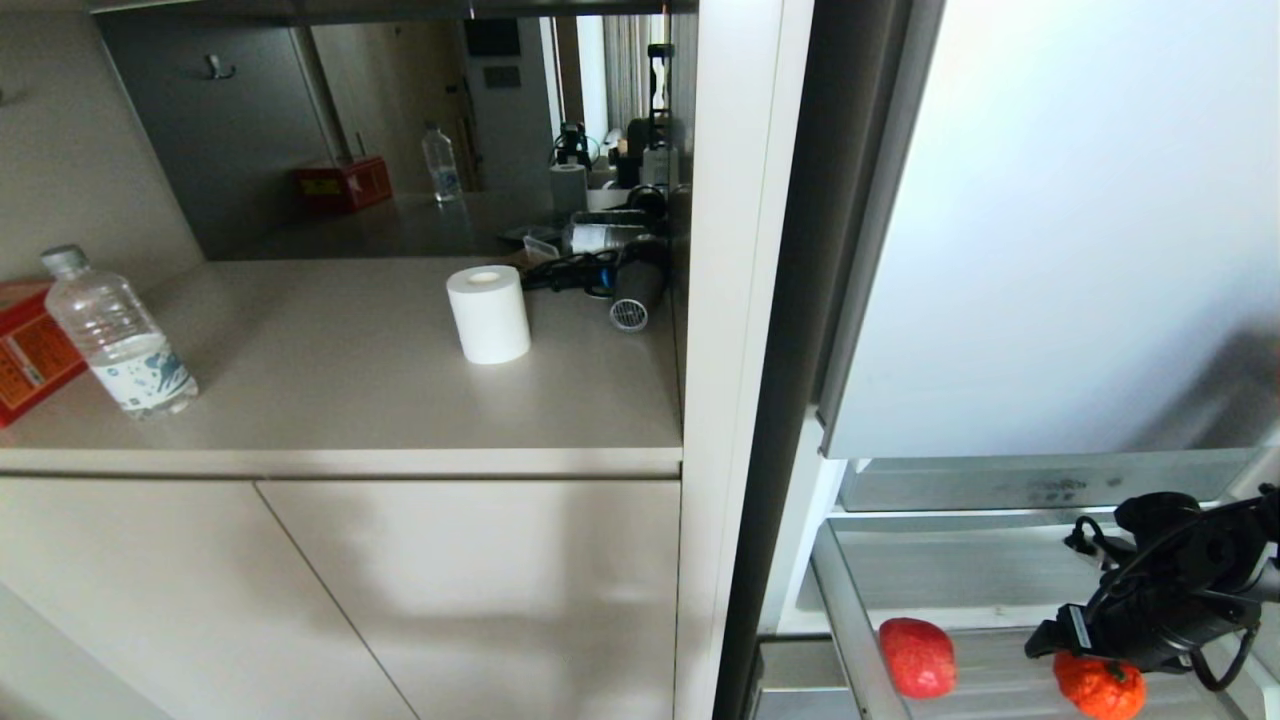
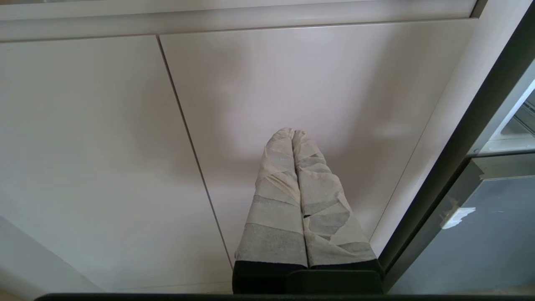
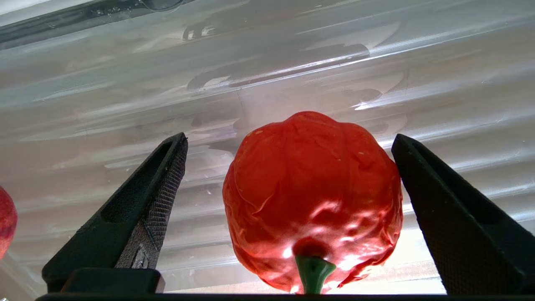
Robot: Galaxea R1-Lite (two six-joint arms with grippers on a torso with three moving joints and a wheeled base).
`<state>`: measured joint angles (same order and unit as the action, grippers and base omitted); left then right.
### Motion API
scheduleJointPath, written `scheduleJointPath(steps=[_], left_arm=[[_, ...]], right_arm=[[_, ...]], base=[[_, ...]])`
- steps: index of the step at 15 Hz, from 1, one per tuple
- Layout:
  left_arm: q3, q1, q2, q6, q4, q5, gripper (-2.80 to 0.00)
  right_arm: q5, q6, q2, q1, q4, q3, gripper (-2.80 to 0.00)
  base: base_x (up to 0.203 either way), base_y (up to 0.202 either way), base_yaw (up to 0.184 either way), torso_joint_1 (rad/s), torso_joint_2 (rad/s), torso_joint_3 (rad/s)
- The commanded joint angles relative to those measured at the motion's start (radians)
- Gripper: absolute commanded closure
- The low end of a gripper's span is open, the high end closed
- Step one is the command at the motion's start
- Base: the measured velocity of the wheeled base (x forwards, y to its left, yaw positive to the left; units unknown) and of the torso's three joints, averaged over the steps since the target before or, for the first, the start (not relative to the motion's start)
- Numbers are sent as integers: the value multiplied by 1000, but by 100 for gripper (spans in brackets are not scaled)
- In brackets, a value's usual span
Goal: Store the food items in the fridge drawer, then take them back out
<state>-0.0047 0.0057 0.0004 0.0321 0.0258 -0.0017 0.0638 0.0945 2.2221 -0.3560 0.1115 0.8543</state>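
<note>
My right fingertips reach down beside the orange fruit's bumpy sides in the right wrist view. My right gripper needs to close on the fruit now.
The fridge drawer (image 1: 1000,590) stands pulled out at the lower right, clear plastic with a ribbed floor (image 3: 292,62). On that floor lie the food items: a smooth red apple (image 1: 917,657) to the left and a bumpy orange pumpkin-like fruit (image 1: 1100,687) to the right. My right gripper (image 1: 1120,655) hangs just above the orange fruit and hides its top. In the right wrist view the fruit (image 3: 311,196), green stem toward the camera, sits between the black fingers of that open gripper (image 3: 289,138), with a clear gap on one side. The apple (image 3: 6,221) shows at the edge. My left gripper (image 2: 292,133), tape-wrapped, is shut and empty before a cabinet door.
A beige counter (image 1: 350,400) left of the fridge carries a water bottle (image 1: 120,335), a red box (image 1: 25,360), a white paper roll (image 1: 488,313) and dark cables (image 1: 590,272). The fridge's pale upper door (image 1: 1050,250) hangs above the drawer. A grey-blue panel (image 2: 493,234) is beside the left gripper.
</note>
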Motion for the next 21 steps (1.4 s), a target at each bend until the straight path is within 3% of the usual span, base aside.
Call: scheduleJointPath(steps=[1, 7, 8, 15, 21], left_arm=[[0, 0, 0, 0, 0, 0, 0], [0, 0, 0, 0, 0, 0, 0], [0, 0, 0, 0, 0, 0, 0], [0, 0, 0, 0, 0, 0, 0], [0, 0, 0, 0, 0, 0, 0]], right_arm=[[1, 1, 5, 0, 0, 0, -280], [1, 1, 7, 0, 0, 0, -280], [1, 1, 7, 0, 0, 0, 0], [1, -2, -16, -3, 0, -14, 0], [1, -2, -149, -30, 0, -69, 0]], base=[[0, 0, 0, 0, 0, 0], [0, 0, 0, 0, 0, 0], [0, 0, 0, 0, 0, 0], [0, 0, 0, -1, 4, 2], [0, 0, 0, 0, 0, 0]])
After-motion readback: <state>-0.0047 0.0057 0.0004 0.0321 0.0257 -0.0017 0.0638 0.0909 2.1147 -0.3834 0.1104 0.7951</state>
